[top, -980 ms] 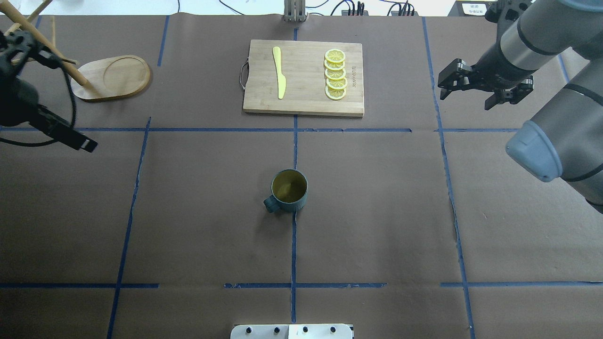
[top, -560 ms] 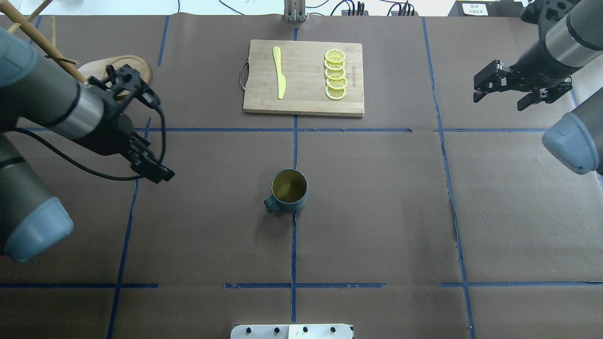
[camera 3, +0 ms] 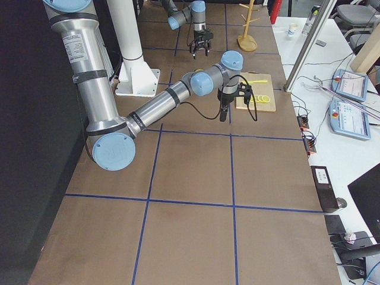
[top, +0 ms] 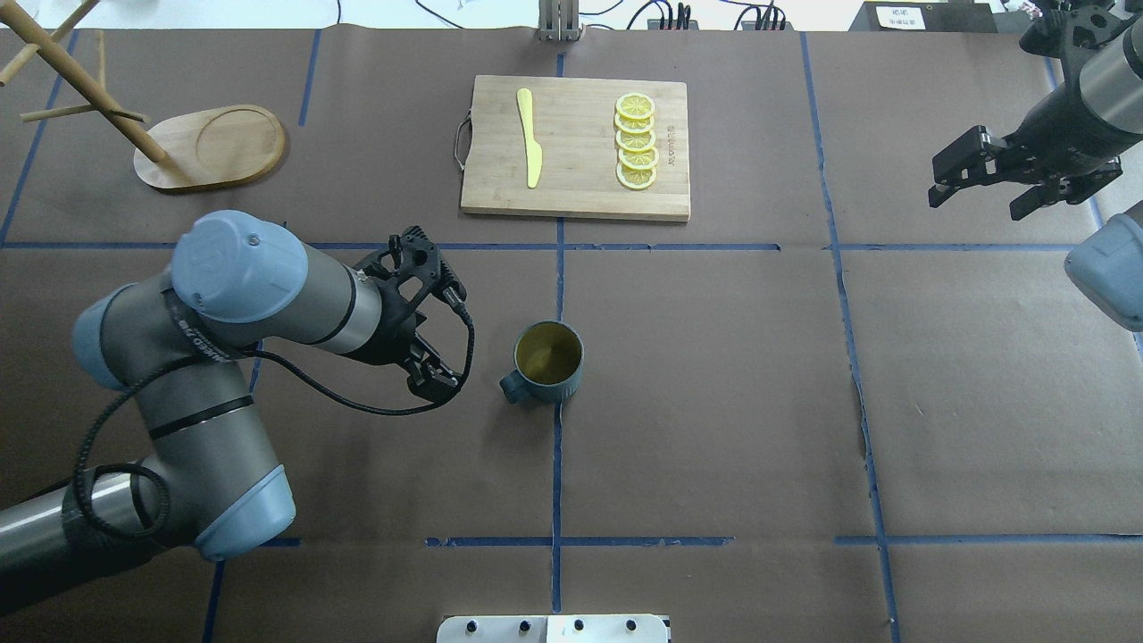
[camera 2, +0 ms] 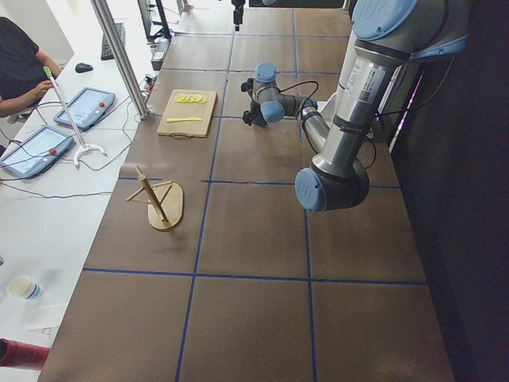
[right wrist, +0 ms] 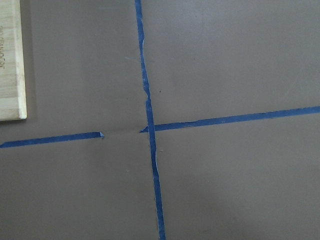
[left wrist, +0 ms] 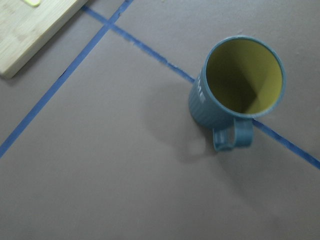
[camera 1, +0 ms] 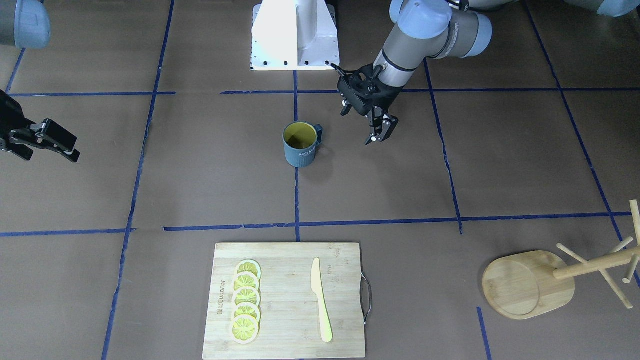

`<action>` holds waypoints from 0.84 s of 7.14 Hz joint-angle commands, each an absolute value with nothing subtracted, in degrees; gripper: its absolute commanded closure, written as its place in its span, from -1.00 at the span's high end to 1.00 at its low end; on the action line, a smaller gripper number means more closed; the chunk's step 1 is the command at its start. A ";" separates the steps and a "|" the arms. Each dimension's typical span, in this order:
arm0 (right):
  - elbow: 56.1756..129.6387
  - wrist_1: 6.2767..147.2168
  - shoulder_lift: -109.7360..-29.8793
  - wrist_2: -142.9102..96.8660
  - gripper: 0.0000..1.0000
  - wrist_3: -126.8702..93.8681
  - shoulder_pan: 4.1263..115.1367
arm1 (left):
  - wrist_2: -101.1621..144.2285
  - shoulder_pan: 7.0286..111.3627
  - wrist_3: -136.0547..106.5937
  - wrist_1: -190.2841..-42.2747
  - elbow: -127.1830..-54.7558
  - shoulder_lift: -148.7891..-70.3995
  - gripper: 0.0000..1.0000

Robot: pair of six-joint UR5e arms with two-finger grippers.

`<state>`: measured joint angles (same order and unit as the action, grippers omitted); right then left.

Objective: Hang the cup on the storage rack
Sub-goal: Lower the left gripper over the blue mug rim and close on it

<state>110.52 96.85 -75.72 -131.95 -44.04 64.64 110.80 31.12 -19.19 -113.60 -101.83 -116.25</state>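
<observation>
The cup needs to be grabbed by its handle [camera 1: 319, 134] next with the robot's left gripper, as that keeps the cup's opening [camera 1: 300, 135] open to a peg on the storage rack.
The dark blue-grey cup [top: 549, 362] stands upright mid-table, yellow-green inside, its handle [top: 512, 386] pointing to the near left. It also shows in the front view [camera 1: 300, 145] and in the left wrist view [left wrist: 240, 85]. My left gripper [top: 451, 338] is open and empty, just left of the cup and apart from it; the front view [camera 1: 362, 125] shows its jaws spread. The bamboo storage rack [top: 214, 147] stands at the far left with bare pegs. My right gripper [top: 978, 201] is open and empty at the far right.
A bamboo cutting board [top: 576, 147] with a yellow knife [top: 529, 138] and several lemon slices [top: 636, 141] lies at the back centre. Blue tape lines cross the brown table cover. The robot's base plate [top: 554, 628] sits at the near edge.
My left arm has swung from the rack at the far left across to just left of the cup. My right gripper has drawn back further to the right.
</observation>
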 commanded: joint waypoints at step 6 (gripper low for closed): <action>110.66 96.77 -75.06 -131.75 1.00 -44.74 64.86 | 110.57 25.49 -25.05 -119.36 -96.33 -118.12 1.00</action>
<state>110.71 96.84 -75.11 -131.75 -44.79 64.90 110.59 26.28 -24.75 -119.32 -96.58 -118.02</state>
